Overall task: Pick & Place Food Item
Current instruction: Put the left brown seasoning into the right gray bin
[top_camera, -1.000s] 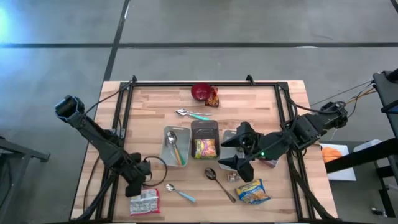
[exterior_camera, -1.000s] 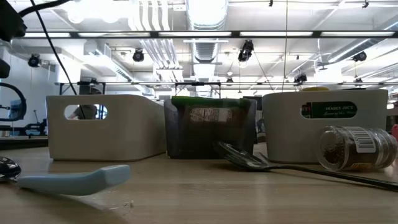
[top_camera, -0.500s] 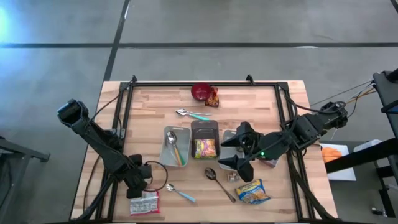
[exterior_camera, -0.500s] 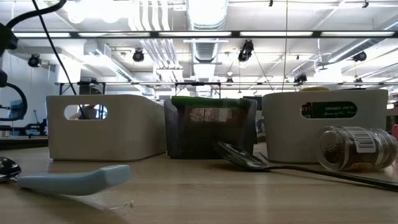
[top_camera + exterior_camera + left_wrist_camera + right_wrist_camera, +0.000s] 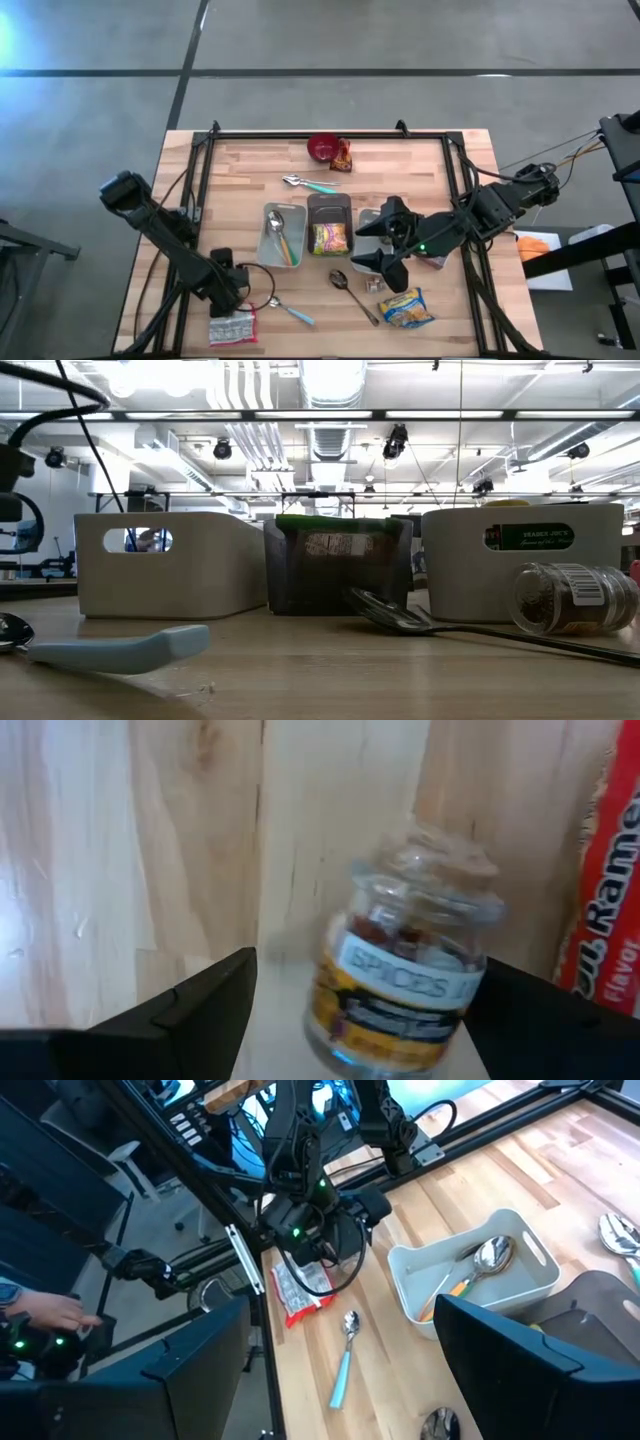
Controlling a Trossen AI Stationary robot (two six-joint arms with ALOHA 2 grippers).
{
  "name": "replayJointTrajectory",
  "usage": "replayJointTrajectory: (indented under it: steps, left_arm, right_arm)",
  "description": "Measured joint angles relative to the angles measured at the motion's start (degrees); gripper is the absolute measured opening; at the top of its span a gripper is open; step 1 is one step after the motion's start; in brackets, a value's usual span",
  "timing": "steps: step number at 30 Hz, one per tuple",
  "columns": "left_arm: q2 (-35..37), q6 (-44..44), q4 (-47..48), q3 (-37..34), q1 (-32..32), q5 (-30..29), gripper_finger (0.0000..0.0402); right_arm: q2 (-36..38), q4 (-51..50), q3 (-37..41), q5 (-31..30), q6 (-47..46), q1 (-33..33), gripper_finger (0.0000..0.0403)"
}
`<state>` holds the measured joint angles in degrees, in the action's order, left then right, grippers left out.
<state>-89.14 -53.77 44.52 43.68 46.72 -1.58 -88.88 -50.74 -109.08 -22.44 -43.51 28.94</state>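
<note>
My left gripper should close now. Its fingers reach down on either side of the glass jar's labelled body [image 5: 395, 1000], close over the table, so they would hold the jar.
A small glass spice jar [image 5: 410, 970] lies on its side on the wooden table, beside a red-and-white ramen packet [image 5: 610, 890] that lies flat near the table's near left corner [image 5: 232, 325]. My left gripper [image 5: 224, 288] points down over the jar, open, with one finger on each side of it [image 5: 360, 1020]; in the high view the gripper hides the jar. My right gripper [image 5: 383, 245] hangs open above the bins at mid table, holding nothing.
Mid table stand a white bin [image 5: 282, 236] with spoons, a dark bin [image 5: 329, 226] with a food packet and another white bin [image 5: 368, 220]. Nearby lie a second jar [image 5: 372, 284], a yellow packet [image 5: 405, 308], loose spoons [image 5: 290, 310], and a red bowl [image 5: 322, 148] at the far edge.
My left gripper has sunk toward the table over the spice jar, staying open. The right arm has kept still.
</note>
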Motion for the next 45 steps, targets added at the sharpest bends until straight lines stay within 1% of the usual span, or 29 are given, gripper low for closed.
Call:
replayJointTrajectory:
  steps: [3, 6, 9, 12, 13, 16, 19, 23, 26, 28, 30, 33, 34, 36, 38, 42, 45]
  left_arm:
    - [-0.51, 0.84, -0.27, 0.09, 0.02, -0.63, 0.0322]
    - [-0.59, 1.75, -0.67, 0.12, 0.09, -1.24, 0.0298]
    - [-0.63, 1.95, -1.25, 0.13, 0.11, -1.18, 0.0254]
    - [-0.58, 1.94, -1.50, 0.13, 0.11, -0.77, 0.0192]
    - [-0.49, 1.83, -1.44, 0.11, 0.09, -0.43, 0.0177]
    - [-0.13, 1.36, -1.30, 0.22, 0.07, 0.43, 0.0178]
    - [1.55, 0.21, -1.26, 0.32, 0.00, 0.95, 0.0178]
    - [5.85, -3.26, -1.47, 0.44, -0.11, 1.18, 0.0178]
    - [10.65, -7.30, -1.55, 0.55, -0.15, 0.54, 0.0178]
    - [14.38, -11.09, -1.99, 0.63, -0.15, -1.35, 0.0178]
    - [18.37, -14.94, -3.23, 1.23, -0.17, -5.39, 0.0178]
    - [23.74, -17.87, -8.30, 2.39, -0.67, -15.24, 0.0178]
    - [25.13, -17.58, -10.54, 2.90, -1.07, -18.57, 0.0178]
    - [26.92, -14.79, -14.40, 4.38, -2.67, -23.63, 0.0178]
    - [27.54, -10.73, -17.44, 6.46, -4.95, -25.18, 0.0178]
    - [26.39, -3.17, -19.37, 11.33, -9.92, -22.86, 0.0178]
    - [24.49, 2.16, -19.27, 14.96, -12.71, -19.74, 0.0178]
  right_arm:
    - [0.00, 0.02, 0.00, 0.00, 0.00, 0.31, 0.0312]
    - [0.00, 0.07, 0.00, 0.02, -0.02, 0.50, 0.0312]
    - [0.00, 0.11, 0.00, 0.02, -0.02, 0.56, 0.0312]
    - [0.00, 0.13, 0.00, 0.02, -0.02, 0.82, 0.0312]
    - [0.00, 0.11, 0.00, 0.02, -0.02, 0.84, 0.0312]
    - [0.00, 0.13, 0.00, 0.02, 0.47, 1.12, 0.0312]
    - [0.00, 0.18, 0.00, 0.12, 2.93, 1.22, 0.0312]
    - [-0.02, 0.44, 0.00, 0.44, 6.00, 1.36, 0.0312]
    - [-0.08, 0.50, 0.00, 0.44, 9.04, 1.43, 0.0312]
    - [-0.09, 0.60, 0.00, 0.44, 9.20, 1.43, 0.0312]
    - [-0.10, 1.34, 0.00, -0.52, 7.04, 1.42, 0.0312]
    - [-0.52, 3.41, 0.00, -4.98, 1.20, 0.80, 0.0312]
    - [-0.75, 4.04, 0.00, -5.16, -0.03, 0.32, 0.0312]
    - [-1.66, 4.54, 0.00, -3.25, -1.09, -0.83, 0.0312]
    - [-2.79, 5.90, 0.00, 1.54, -2.18, -2.60, 0.0312]
    - [-4.90, 7.11, 0.02, 13.46, -3.18, -6.88, 0.0312]
    - [-6.10, 7.02, 0.02, 19.65, -4.41, -10.24, 0.0312]
